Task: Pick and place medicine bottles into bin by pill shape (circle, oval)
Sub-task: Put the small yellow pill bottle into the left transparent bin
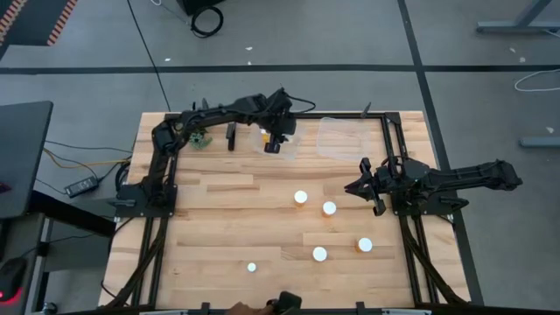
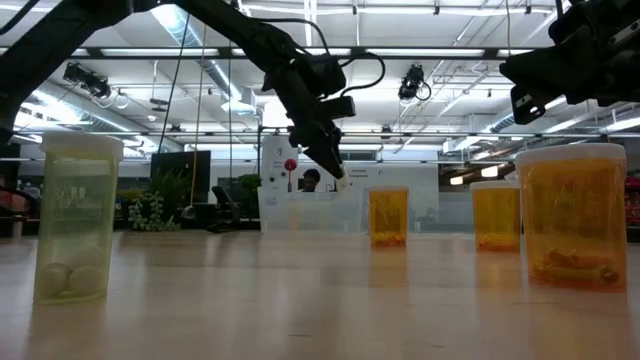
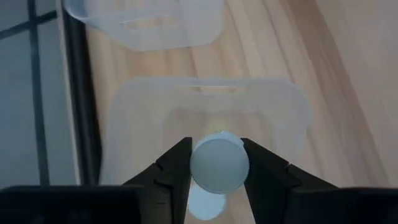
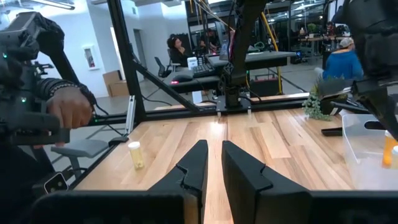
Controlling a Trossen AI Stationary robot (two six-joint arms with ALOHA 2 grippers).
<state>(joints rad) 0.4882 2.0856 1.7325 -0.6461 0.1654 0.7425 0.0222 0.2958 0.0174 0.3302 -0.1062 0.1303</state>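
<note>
The capped bottle is well above the bin's bottom and would fall if the left gripper opened now, so the robot should move the bottle about 6 cm back toward the left arm's base and lower it about 4 cm before letting go.
My left gripper [image 1: 275, 140] is at the table's far side, over a clear bin [image 3: 273, 118], and is shut on a white-capped medicine bottle [image 3: 219, 164]. A second white cap [image 3: 204, 204] shows below it, inside the bin. Several capped amber bottles [image 1: 300, 197] [image 1: 329, 208] [image 1: 365, 245] stand upright on the table's middle and near right, and a tiny one [image 1: 251, 267] stands near the front edge. My right gripper [image 1: 354, 186] hovers at the right, part open and empty, and also shows in the right wrist view [image 4: 211, 163]. My left gripper pinches the bottle by the rim of its round white cap [image 3: 198, 163], one finger on each side. The fingers come from above, pointing down. The bottle hangs cap up, clear of the bin's floor, above the other cap.
A second clear bin [image 1: 341, 136] lies right of the first. A small green plant [image 1: 199, 140] stands at the far left. A person's hand [image 4: 69, 113] holding a dark device shows beyond the table's near edge. Bare wood lies at the left and centre.
</note>
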